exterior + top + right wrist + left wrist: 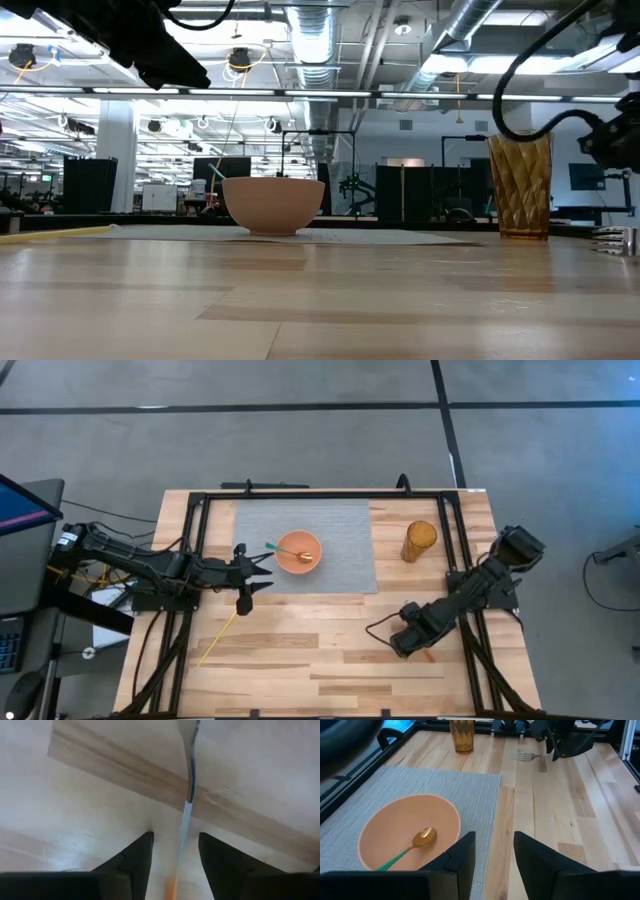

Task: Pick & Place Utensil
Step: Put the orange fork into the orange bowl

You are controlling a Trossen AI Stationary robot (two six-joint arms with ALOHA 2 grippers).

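The right gripper grabs its orange-ended handle (180,845) next, to place the fork in the peach bowl.
A peach bowl (298,552) stands on a grey placemat (340,520). In it lies a spoon (422,839), its gold head on the bowl's bottom and its green handle (272,546) leaning over the rim. My left gripper (492,855) hovers open just left of the bowl. A metal fork (189,795) with an orange handle end (430,656) lies flat on the wood near the table's right side. My right gripper (175,855) points down over it, open, one finger on each side of the shaft without touching. An amber cup (419,541) stands right of the mat.
A thin yellow stick (218,638) lies on the wood near the table's left front. A black frame rail (320,493) runs around the table. Bare wood lies between the two arms along the near edge (320,680).
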